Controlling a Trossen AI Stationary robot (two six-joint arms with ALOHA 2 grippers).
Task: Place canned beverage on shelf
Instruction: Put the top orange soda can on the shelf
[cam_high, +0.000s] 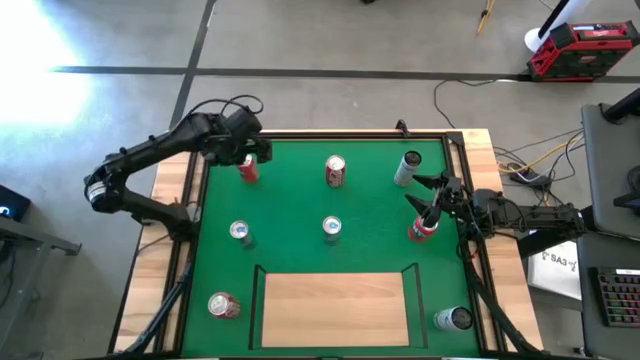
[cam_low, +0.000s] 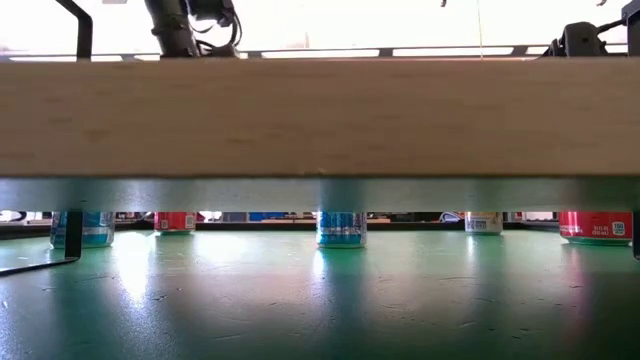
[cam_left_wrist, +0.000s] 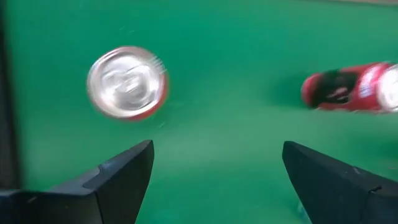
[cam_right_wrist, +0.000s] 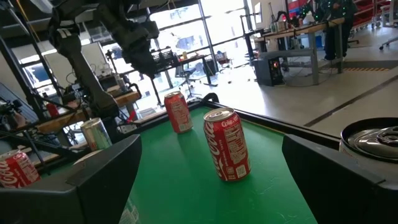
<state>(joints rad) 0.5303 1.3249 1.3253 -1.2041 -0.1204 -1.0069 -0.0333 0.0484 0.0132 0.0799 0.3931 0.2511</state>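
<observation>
The red canned beverage needs to be grabbed next with my left gripper by its side below its silver top (cam_high: 249, 174). Then my left gripper can place the canned beverage on the shelf (cam_high: 335, 308).
Several beverage cans stand or lie on the green mat (cam_high: 370, 250). My left gripper (cam_high: 250, 152) hangs open at the mat's far left, pointing steeply down over an upright red can (cam_high: 248, 168). In the left wrist view that can's silver top (cam_left_wrist: 127, 82) lies just beyond the tips, off toward one finger and not between them. The shelf (cam_high: 335, 308), a pale wood board with a black rail, sits at the mat's near edge with nothing on it. My right gripper (cam_high: 425, 195) waits open and level at the mat's right edge, close beside another red can (cam_high: 423, 228).
A third red can (cam_high: 335, 171) stands mid-far, and a silver can (cam_high: 407, 168) stands far right. Two blue cans (cam_high: 240, 232) (cam_high: 332, 228) stand mid-mat. A red can (cam_high: 223, 305) stands left of the shelf and a silver one (cam_high: 453, 319) stands right of it.
</observation>
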